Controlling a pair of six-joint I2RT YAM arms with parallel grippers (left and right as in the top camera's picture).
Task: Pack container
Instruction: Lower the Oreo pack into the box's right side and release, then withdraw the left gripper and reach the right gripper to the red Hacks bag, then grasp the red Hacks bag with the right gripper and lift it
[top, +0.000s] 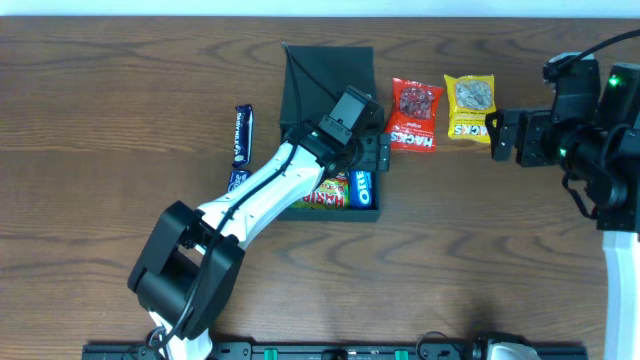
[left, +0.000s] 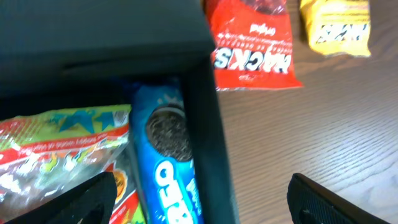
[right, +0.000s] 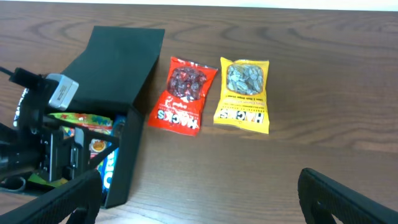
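Next, my right gripper pinches the red Hacks packet across its middle (top: 413, 116) from above, so its ends stay free to lay it flat inside the box (top: 300, 212).
The dark teal-green box (top: 300, 212) lies open mid-table, its flap lid (top: 325, 75) raised behind it. Inside are a blue Oreo pack (top: 361, 189) and a Haribo bag (top: 325, 196); both also show in the left wrist view, Oreo (left: 168, 162) and Haribo (left: 56, 149). My left gripper (top: 375, 152) is open and empty, straddling the box's right wall (left: 208, 143). A red Hacks packet (top: 415, 113) and a yellow Hacks packet (top: 470, 106) lie right of the box. My right gripper (top: 500, 132) is open and empty beside the yellow packet.
A dark blue snack bar (top: 242, 135) lies on the wood table left of the box, with another blue piece (top: 237, 180) just below it by the left arm. The right wrist view shows the box (right: 127, 168), red packet (right: 183, 93) and yellow packet (right: 245, 94).
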